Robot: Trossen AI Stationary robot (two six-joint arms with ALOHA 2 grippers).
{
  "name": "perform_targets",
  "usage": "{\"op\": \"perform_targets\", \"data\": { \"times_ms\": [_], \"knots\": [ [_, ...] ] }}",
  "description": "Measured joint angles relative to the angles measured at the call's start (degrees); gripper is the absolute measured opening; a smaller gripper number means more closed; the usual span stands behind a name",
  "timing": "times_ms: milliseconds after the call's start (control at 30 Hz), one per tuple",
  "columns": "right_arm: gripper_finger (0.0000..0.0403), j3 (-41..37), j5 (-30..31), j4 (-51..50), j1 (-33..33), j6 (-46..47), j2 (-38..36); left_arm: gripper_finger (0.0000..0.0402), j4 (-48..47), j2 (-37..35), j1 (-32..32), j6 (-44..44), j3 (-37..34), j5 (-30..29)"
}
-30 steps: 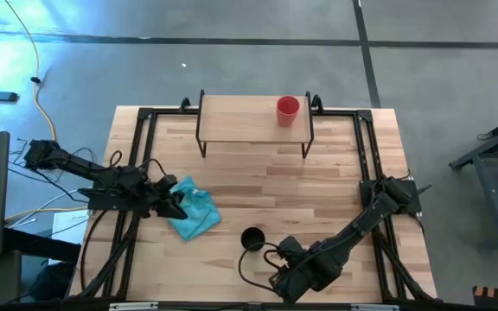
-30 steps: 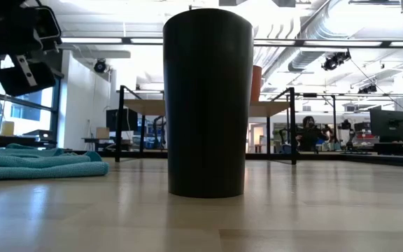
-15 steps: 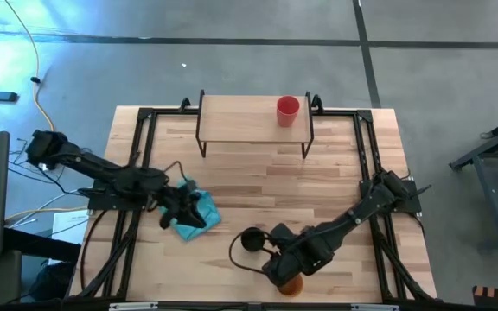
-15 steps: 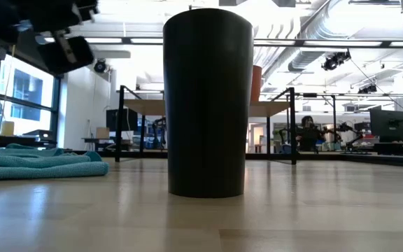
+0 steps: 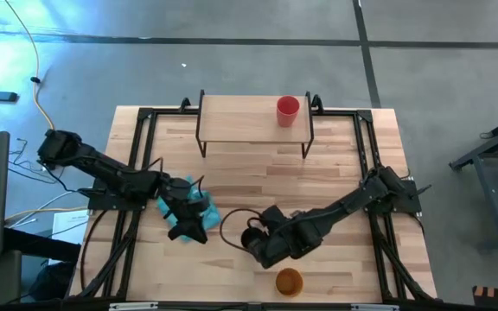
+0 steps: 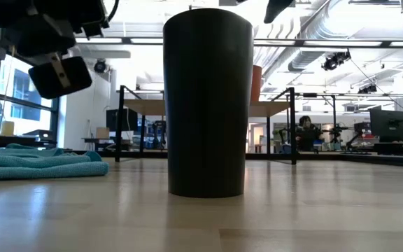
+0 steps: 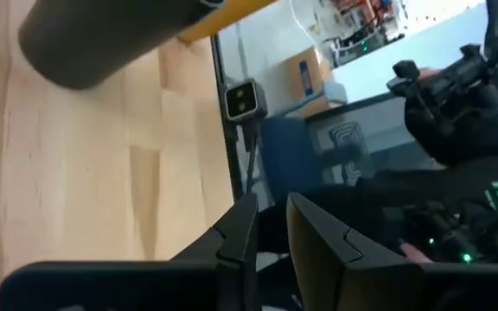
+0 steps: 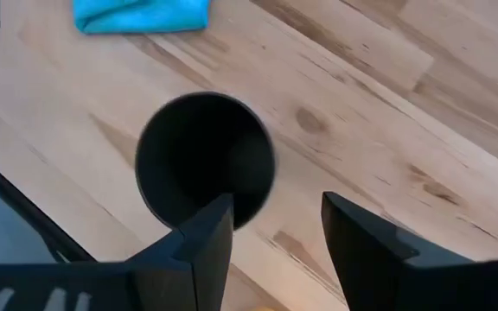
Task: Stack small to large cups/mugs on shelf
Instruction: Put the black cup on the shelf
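My right gripper next needs to grab the black cup by its rim (image 8: 270,186), then I will set it on the shelf beside the red cup.
The black cup (image 8: 204,160) stands upright on the table near the middle of its near half (image 5: 251,235) and fills the low view (image 6: 207,101). My right gripper (image 8: 275,233) hovers open just above it (image 5: 259,245), pointing down; I cannot tell whether one finger meets the rim. The yellow-orange cup (image 5: 289,282) stands upright by the near edge. The red cup (image 5: 288,110) stands on the right end of the shelf (image 5: 240,121). My left gripper (image 5: 192,230) hangs above the table over the blue cloth's near end, with only a narrow gap between its fingers (image 7: 271,207).
The light blue cloth (image 5: 184,206) (image 6: 37,162) lies crumpled on the table's left half, left of the black cup. A black metal frame runs along both table sides. The shelf's left and middle parts are bare wood.
My right gripper has swung from the near edge toward the far left and now sits over the black cup; the yellow-orange cup it covered stands uncovered by the near edge. My left gripper has moved right and toward the near edge, across the cloth.
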Motion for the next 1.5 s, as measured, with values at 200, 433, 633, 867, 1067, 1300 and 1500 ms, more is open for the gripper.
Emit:
{"op": "perform_targets", "data": {
  "times_ms": [200, 433, 633, 867, 1067, 1300, 1500],
  "knots": [
    [0.017, -0.02, -4.05, 1.19, -2.6, -2.82, 0.07, 0.0056, -6.99, -3.52, -0.33, 2.44, 0.02, -0.04],
    [0.017, -0.02, -7.75, 1.38, -5.18, -5.72, 0.57, 0.0056, -13.64, -7.77, -0.3, 4.62, 0.0, -0.74],
    [0.017, -0.08, -10.83, 2.71, -6.32, -9.71, 2.12, 0.0056, -19.15, -11.49, -0.24, 5.8, -0.02, -1.14],
    [0.017, -0.09, -11.96, 2.67, -6.52, -12.14, 2.2, 0.0056, -26.21, -16.0, -0.22, 6.86, -0.02, -2.67],
    [0.017, -0.11, -13.1, 2.06, -6.52, -13.37, 3.63, 0.0056, -32.72, -21.34, -0.22, 7.33, -0.02, -5.54],
    [0.0169, -0.11, -12.8, 2.5, -6.83, -13.83, 4.35, 0.0056, -37.81, -28.23, -0.22, 7.28, -0.02, -9.24],
    [0.0169, -0.11, -12.78, 4.13, -7.4, -14.98, 5.31, 0.0056, -41.67, -33.44, -0.26, 6.57, -0.04, -12.09]
  ]
}}
